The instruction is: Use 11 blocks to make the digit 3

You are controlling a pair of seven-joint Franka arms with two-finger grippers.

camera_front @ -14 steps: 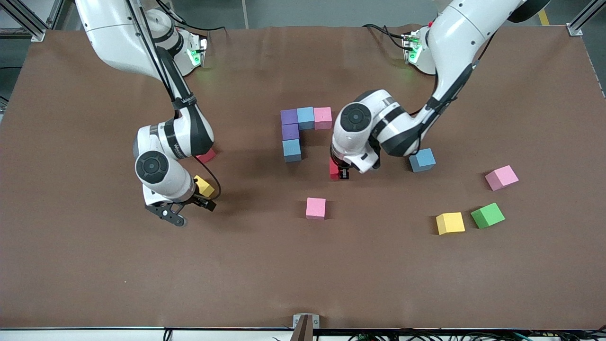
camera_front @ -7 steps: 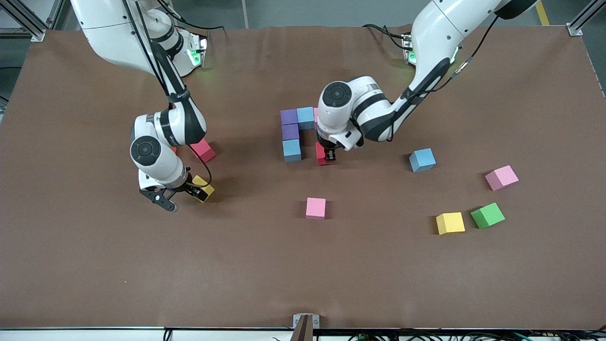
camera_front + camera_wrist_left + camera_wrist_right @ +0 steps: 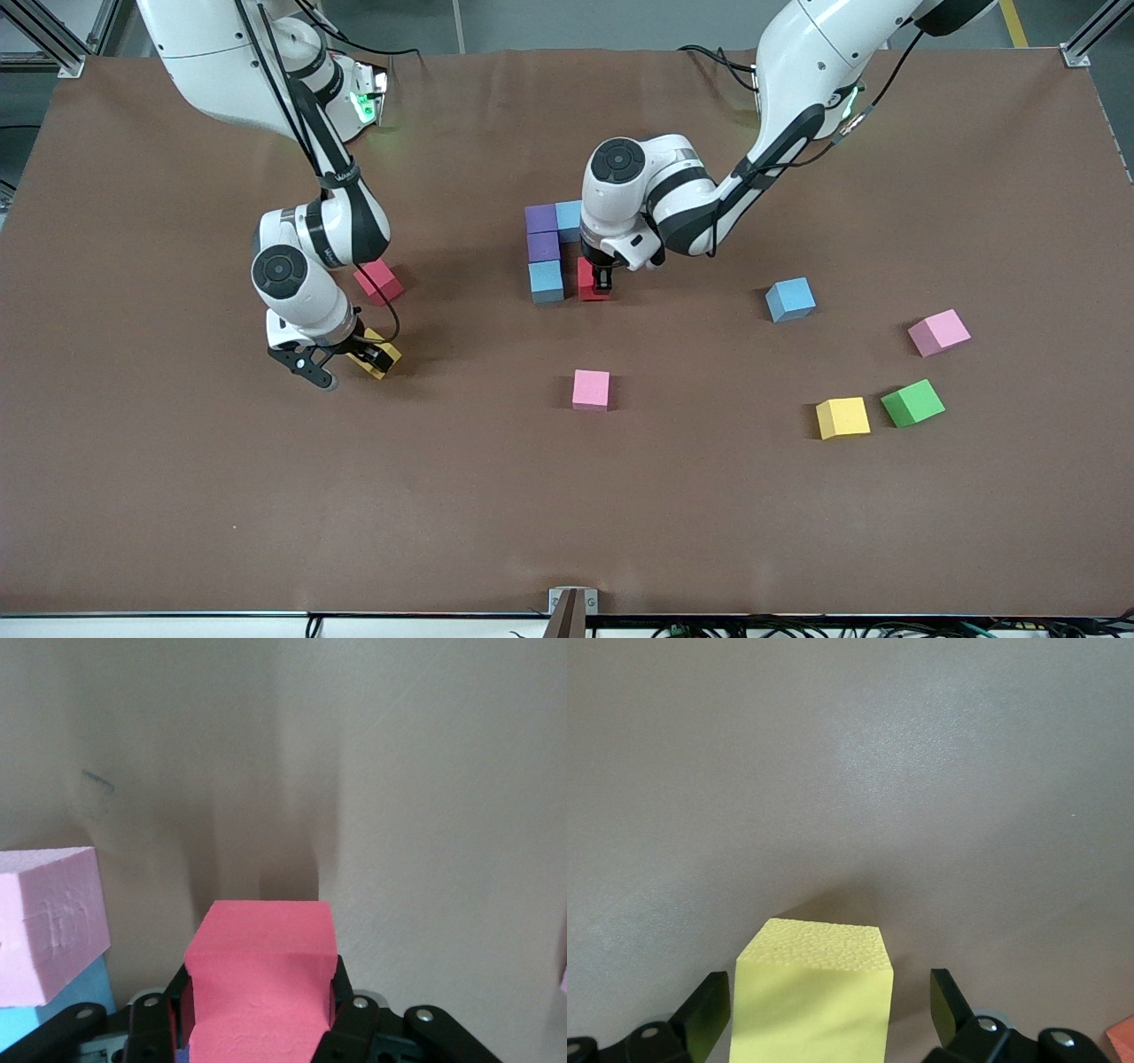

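The yellow block (image 3: pixel 365 359) (image 3: pixel 813 992) is ready for my right gripper to close on it now, because the gripper's fingers are low beside the block.
The partial digit 3 has a purple block (image 3: pixel 540 218), a light blue block (image 3: pixel 570 215), a second purple block (image 3: pixel 543 247) and another light blue block (image 3: pixel 547 282) in an L. My left gripper (image 3: pixel 601 280) (image 3: pixel 259 992) is shut on a red block (image 3: pixel 586 279) (image 3: pixel 261 966), low beside that light blue block. In the left wrist view a pink block (image 3: pixel 49 921) sits close by; the arm hides it in the front view. My right gripper (image 3: pixel 353 363) (image 3: pixel 828 1005) is open around a yellow block (image 3: pixel 365 359) (image 3: pixel 813 992), with gaps on both sides.
Another red block (image 3: pixel 379 282) lies by the right arm. Loose blocks lie nearer the front camera and toward the left arm's end: pink (image 3: pixel 591 389), light blue (image 3: pixel 789 299), pink (image 3: pixel 939 332), yellow (image 3: pixel 842 417), green (image 3: pixel 912 403).
The left arm carried the red block from the open table up to the figure, beside the light blue block. The right gripper shifted over the yellow block and came down around it.
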